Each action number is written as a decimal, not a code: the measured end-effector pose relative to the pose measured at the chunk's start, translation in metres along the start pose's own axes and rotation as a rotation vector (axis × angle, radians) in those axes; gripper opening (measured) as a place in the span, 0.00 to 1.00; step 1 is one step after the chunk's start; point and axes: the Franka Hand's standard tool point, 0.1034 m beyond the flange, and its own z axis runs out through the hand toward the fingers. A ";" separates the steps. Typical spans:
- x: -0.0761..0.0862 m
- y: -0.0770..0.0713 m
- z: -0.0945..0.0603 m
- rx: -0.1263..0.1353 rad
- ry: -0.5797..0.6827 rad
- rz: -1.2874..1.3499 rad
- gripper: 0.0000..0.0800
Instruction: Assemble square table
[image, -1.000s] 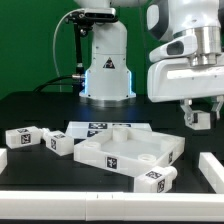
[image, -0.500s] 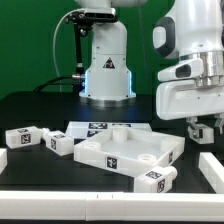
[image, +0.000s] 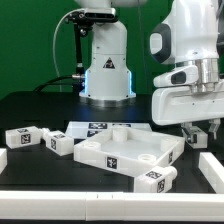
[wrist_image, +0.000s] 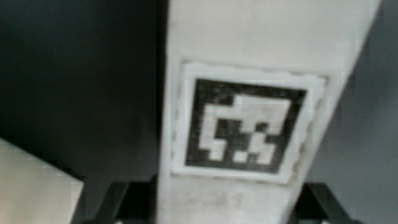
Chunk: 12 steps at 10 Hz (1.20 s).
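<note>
The robot's gripper is ready to open, as the lower edge of the held leg is at the black table beside the white tabletop.
The white square tabletop (image: 125, 148) lies rim-up on the black table, with round holes at its corners. My gripper (wrist_image: 222, 205) is shut on a white table leg (wrist_image: 240, 60), whose black-and-white tag faces the wrist camera. A black finger (wrist_image: 103, 203) presses each side of the leg. In the exterior view the gripper (image: 201, 131) hangs just above the table off the tabletop's right corner, and the held leg shows below the hand. Two loose legs (image: 22, 137) (image: 60, 143) lie at the left, and another leg (image: 151, 180) lies in front of the tabletop.
The marker board (image: 93, 127) lies flat behind the tabletop. The arm's base (image: 107, 70) stands at the back centre with a cable beside it. A white rail (image: 60, 204) runs along the front edge, and a white bar (image: 211, 165) sits at the exterior view's right.
The arm has lowered the held leg toward the table beside the tabletop's right corner, mostly in the first half second. The grip on the leg is unchanged.
</note>
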 end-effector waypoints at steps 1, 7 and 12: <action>0.000 0.000 0.000 0.000 0.000 -0.001 0.36; 0.049 0.037 -0.062 -0.001 -0.078 -0.014 0.80; 0.086 0.064 -0.067 -0.002 -0.062 -0.068 0.81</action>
